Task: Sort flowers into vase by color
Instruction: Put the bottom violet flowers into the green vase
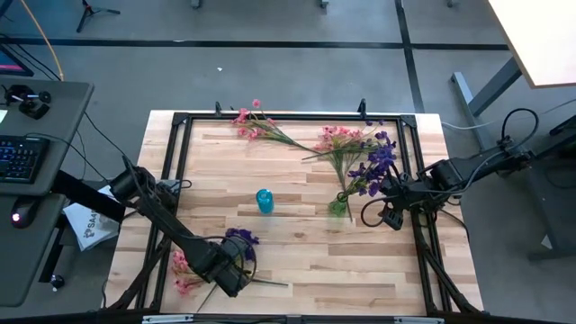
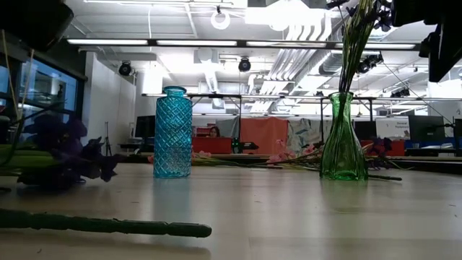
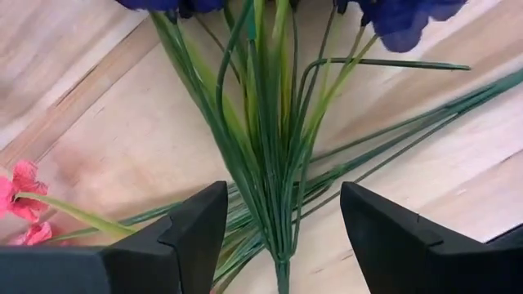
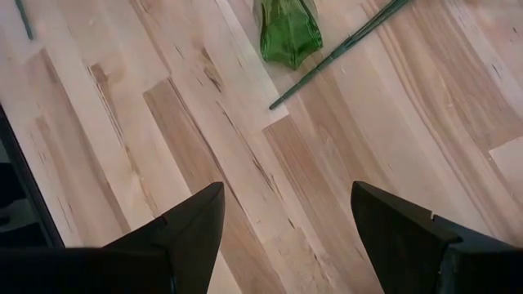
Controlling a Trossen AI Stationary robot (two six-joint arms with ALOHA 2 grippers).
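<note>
My left gripper's fingers are at the lower part of the stem bundle (image 3: pixel 274 151), still too far from the purple blossoms, so they should move about 3 cm toward the blossoms before closing on the stems.
A purple sprig (image 1: pixel 241 238) lies on the table near the front left, its blossoms (image 2: pixel 65 155) toward the far side and its green stems (image 3: pixel 274 163) fanning out from one stalk. My left gripper (image 1: pixel 231 275) points down over it, open. Its fingers (image 3: pixel 196 237) stand on either side of the stem bundle without touching it. A pink sprig (image 1: pixel 184 270) lies just to the left. The blue vase (image 1: pixel 264 200) stands mid-table. The green vase (image 1: pixel 340 205) holds purple flowers (image 1: pixel 378 166). My right gripper (image 1: pixel 380 216) hovers open beside the green vase (image 4: pixel 286 33).
More pink sprigs (image 1: pixel 256 126) (image 1: pixel 340 137) lie along the table's far edge. A loose green stem (image 4: pixel 335 53) lies on the wood by the green vase. A black frame (image 1: pixel 180 117) runs round the table top. Bare wood lies between the two vases and along the front.
</note>
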